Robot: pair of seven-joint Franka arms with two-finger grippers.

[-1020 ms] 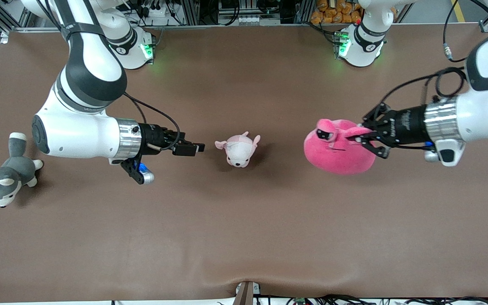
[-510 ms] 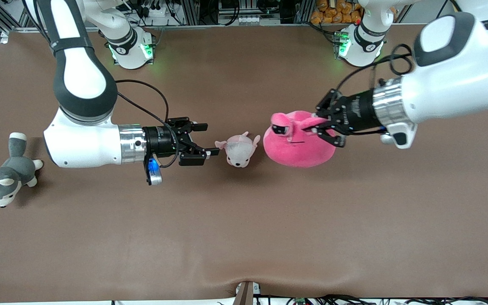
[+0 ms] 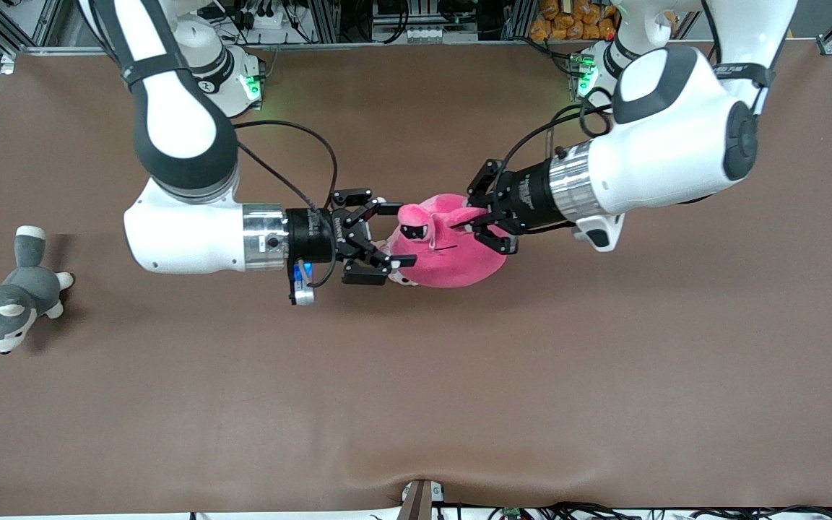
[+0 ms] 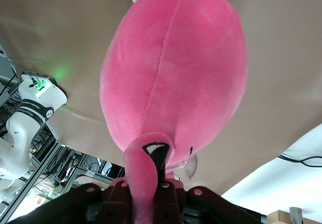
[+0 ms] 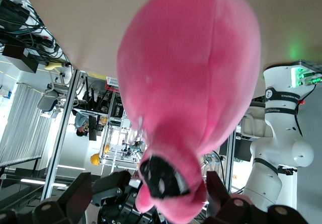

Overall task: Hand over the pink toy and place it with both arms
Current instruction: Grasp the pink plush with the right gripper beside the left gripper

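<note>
The robot's right gripper will next take hold of the pink toy by its black-eyed face end (image 3: pixel 413 227), so the pink toy's round body (image 3: pixel 461 260) stays free for placing.
The pink toy (image 3: pixel 452 253) hangs in the air over the middle of the table, between both grippers. My left gripper (image 3: pixel 475 222) is shut on one of its ears, which shows pinched between the fingers in the left wrist view (image 4: pixel 148 181), with the toy's round body (image 4: pixel 176 68) hanging past it. My right gripper (image 3: pixel 389 240) is open, with one finger on each side of the toy's face end. In the right wrist view the toy (image 5: pixel 196 68) fills the gap of that gripper (image 5: pixel 151 194), black eye toward the camera.
A small pale pink-and-white puppy (image 3: pixel 403 280) lies under the pink toy, almost all hidden. A grey-and-white husky plush (image 3: pixel 8 307) lies at the right arm's end of the table. The brown table (image 3: pixel 416 404) stretches toward the front camera.
My left arm has carried the pink toy toward the table's middle, over the puppy. My right gripper has moved to meet it and now stands open around the toy's face end.
</note>
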